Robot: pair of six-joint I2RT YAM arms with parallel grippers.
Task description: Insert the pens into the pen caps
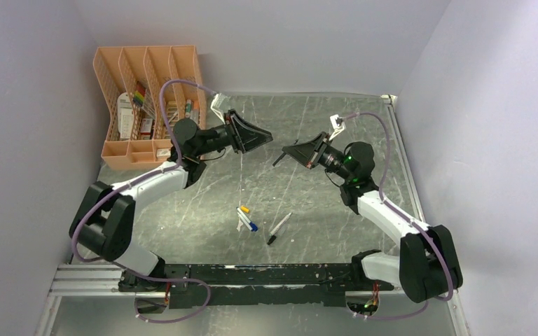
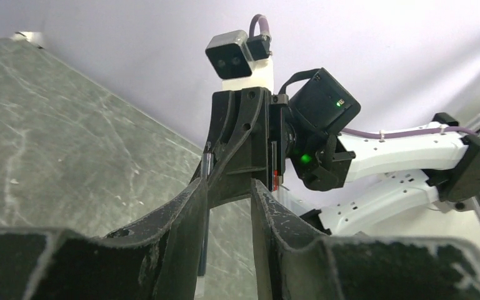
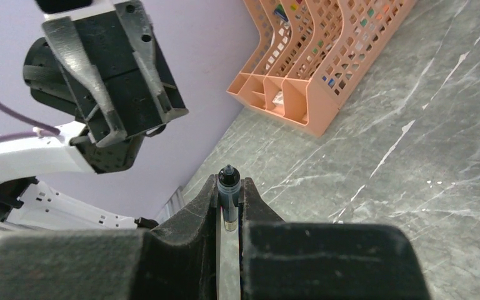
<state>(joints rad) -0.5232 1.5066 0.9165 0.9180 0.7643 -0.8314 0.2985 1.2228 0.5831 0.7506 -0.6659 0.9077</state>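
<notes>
I should next grab the pen with my left gripper by its hanging dark body (image 1: 279,160) (image 2: 204,235). The pen's black end then stays free to go into a cap.
My right gripper (image 1: 284,149) (image 3: 229,182) is held above the table, shut on a dark-barrelled pen (image 3: 228,199) whose black pointed writing tip pokes out past the fingertips. This pen (image 1: 278,159) hangs slanting below the tips. My left gripper (image 1: 268,136) (image 2: 229,184) faces it a short gap away. Its jaws stand apart with nothing between them. On the table below lie a pale pen with a black end (image 1: 279,227) and white pens (image 1: 242,221) beside a yellow-orange cap (image 1: 244,208) and a blue cap (image 1: 253,227). I cannot tell if those caps are seated.
An orange slotted file organiser (image 1: 147,105) (image 3: 315,69) with small items stands at the back left against the wall. Purple cables (image 1: 175,87) loop over both arms. Walls close in the table on the left, back and right.
</notes>
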